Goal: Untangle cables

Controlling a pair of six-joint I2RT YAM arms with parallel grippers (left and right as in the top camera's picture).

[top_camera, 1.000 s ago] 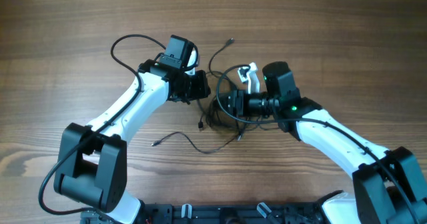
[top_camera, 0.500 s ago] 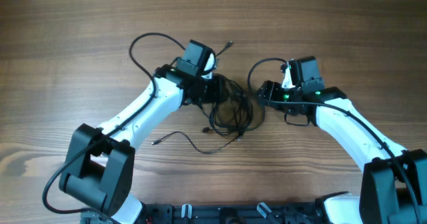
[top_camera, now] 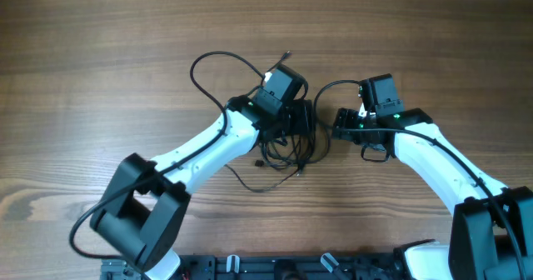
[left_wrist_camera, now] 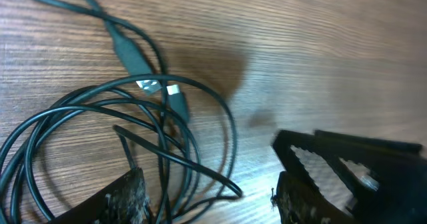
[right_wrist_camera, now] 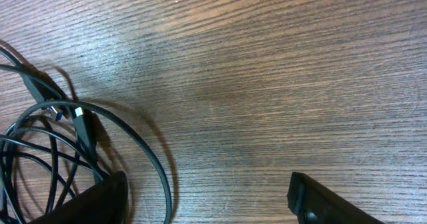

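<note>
My left gripper takes hold of a single piece of cable at the coil's edge next, leaving the other pieces unpinched, to untangle that cable.
The cables (top_camera: pixel 287 152) lie as a loose dark coil on the wooden table in the overhead view, with one plug end (top_camera: pixel 287 55) pointing away and a strand (top_camera: pixel 250 184) trailing toward me. My left gripper (top_camera: pixel 301 120) hangs over the coil's upper right edge. In the left wrist view it is open (left_wrist_camera: pixel 210 204), and several strands of the cables (left_wrist_camera: pixel 100 111) run between its fingers without being pinched. My right gripper (top_camera: pixel 340 123) is just right of the coil and open (right_wrist_camera: pixel 210 204). One loop of the cables (right_wrist_camera: pixel 160 177) curves past its left finger (right_wrist_camera: pixel 93 201).
The arms' own thicker black cables arch above each wrist (top_camera: pixel 208 63) (top_camera: pixel 333 87). In the left wrist view a black toothed finger (left_wrist_camera: pixel 333 161) of the other gripper sits close on the right. Bare wood table (top_camera: pixel 433 38) surrounds the coil.
Both grippers have opened wider. My left arm has swung right onto the coil. My right gripper pulled back to the right of it earlier and has barely moved since.
</note>
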